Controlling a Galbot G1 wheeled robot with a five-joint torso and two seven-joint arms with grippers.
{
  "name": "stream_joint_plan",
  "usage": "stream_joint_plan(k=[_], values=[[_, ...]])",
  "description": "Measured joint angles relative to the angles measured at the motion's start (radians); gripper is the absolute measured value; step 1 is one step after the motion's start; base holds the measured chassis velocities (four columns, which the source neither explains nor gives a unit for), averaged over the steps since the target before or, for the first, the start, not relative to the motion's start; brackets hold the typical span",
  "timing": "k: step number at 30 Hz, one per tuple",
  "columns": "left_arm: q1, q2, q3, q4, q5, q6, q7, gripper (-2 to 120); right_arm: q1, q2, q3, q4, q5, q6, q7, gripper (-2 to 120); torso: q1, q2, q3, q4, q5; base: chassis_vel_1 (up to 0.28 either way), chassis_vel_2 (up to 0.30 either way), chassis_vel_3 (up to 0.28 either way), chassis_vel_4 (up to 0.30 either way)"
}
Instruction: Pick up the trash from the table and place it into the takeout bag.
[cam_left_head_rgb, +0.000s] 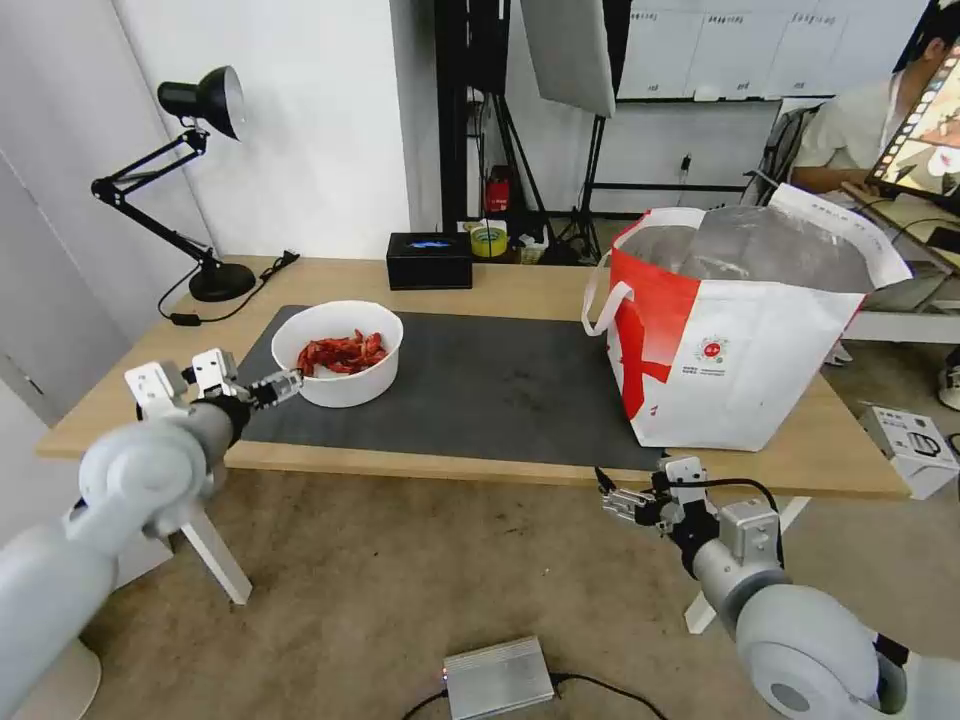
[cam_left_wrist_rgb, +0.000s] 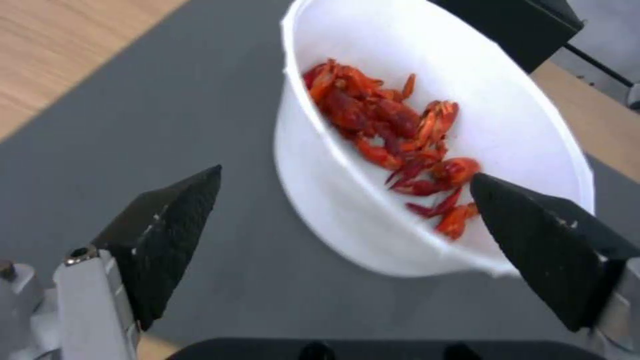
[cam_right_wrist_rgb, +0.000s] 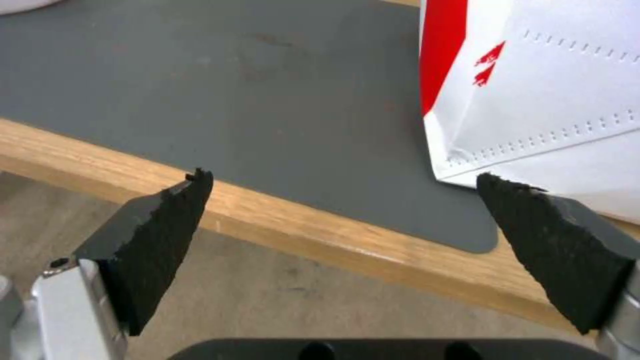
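Next, my left gripper takes hold of the bowl by its thin rim (cam_left_head_rgb: 283, 367), since the bowl's round body is wider than my open fingers.
A white round bowl (cam_left_head_rgb: 338, 352) of red crayfish shells, the trash in view, sits on the left of the dark grey mat (cam_left_head_rgb: 480, 385) on the light-wood table (cam_left_head_rgb: 120, 390). My left gripper (cam_left_head_rgb: 285, 385) is open at the bowl's left side. In the left wrist view the left gripper (cam_left_wrist_rgb: 347, 175) has the wall of the bowl (cam_left_wrist_rgb: 333, 200) between its fingers, one fingertip (cam_left_wrist_rgb: 507, 200) by the rim and the other over the mat. The takeout bag (cam_left_head_rgb: 740, 340) stands open on the right of the table. My right gripper (cam_left_head_rgb: 615, 497) hangs open at the table's front edge, near the corner of the bag (cam_right_wrist_rgb: 553, 90).
A black rectangular box (cam_left_head_rgb: 429, 260) sits at the table's back edge, and a black desk lamp (cam_left_head_rgb: 205, 180) at the back left. On the floor lie a grey metal box (cam_left_head_rgb: 498, 675) and a white box (cam_left_head_rgb: 910, 445) at the right.
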Motion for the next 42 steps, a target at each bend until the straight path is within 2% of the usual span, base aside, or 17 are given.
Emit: stream_joint_plan(k=[3,13,23,29,32,33,36,38,40,42], values=[[-0.094,-0.005,0.057,0.057,-0.05,0.003,-0.013,100,0.0,0.0,0.0,0.0,0.0,0.0,0.0,100,0.0,0.0,0.0,-0.0002,0.0002,0.0,0.0,0.0,0.0],[-0.19,-0.033,0.143,0.172,-0.059,0.027,-0.026,100,0.0,0.0,0.0,0.0,0.0,0.0,0.0,100,0.0,0.0,0.0,0.0001,0.0002,0.0,0.0,0.0,0.0],[-0.248,-0.066,0.2,0.235,-0.051,0.036,-0.038,100,0.0,0.0,0.0,0.0,0.0,0.0,0.0,100,0.0,0.0,0.0,-0.0001,0.0002,0.0,0.0,0.0,0.0],[-0.253,-0.074,0.207,0.244,-0.05,0.036,-0.042,99,0.0,0.0,0.0,0.0,0.0,0.0,0.0,100,0.0,0.0,0.0,-0.0001,0.0002,0.0,0.0,0.0,0.0],[-0.255,-0.074,0.21,0.245,-0.049,0.035,-0.049,87,0.0,0.0,0.0,0.0,0.0,0.0,0.0,100,0.0,0.0,0.0,0.0,0.0002,0.0,0.0,0.0,0.0],[-0.255,-0.074,0.21,0.245,-0.049,0.035,-0.049,87,0.0,0.0,0.0,0.0,0.0,0.0,0.0,100,0.0,0.0,0.0,0.0,0.0002,0.0,0.0,0.0,0.0],[-0.264,-0.073,0.217,0.245,-0.048,0.034,-0.051,72,0.0,0.0,0.0,0.0,0.0,0.0,0.0,100,0.0,0.0,0.0,0.0,0.0002,0.0,0.0,0.0,0.0],[-0.267,-0.073,0.219,0.245,-0.048,0.034,-0.051,69,0.0,0.0,0.0,0.0,0.0,0.0,0.0,100,0.0,0.0,0.0,0.0,0.0002,0.0,0.0,0.0,0.0],[-0.273,-0.072,0.224,0.245,-0.049,0.034,-0.052,57,0.0,0.0,0.0,0.0,0.0,0.0,0.0,100,0.0,0.0,0.0,-0.0001,0.0002,0.0,0.0,0.0,0.0],[-0.274,-0.072,0.226,0.245,-0.049,0.034,-0.052,55,0.0,0.0,0.0,0.0,0.0,0.0,0.0,100,0.0,0.0,0.0,-0.0001,0.0002,0.0,0.0,0.0,0.0]])
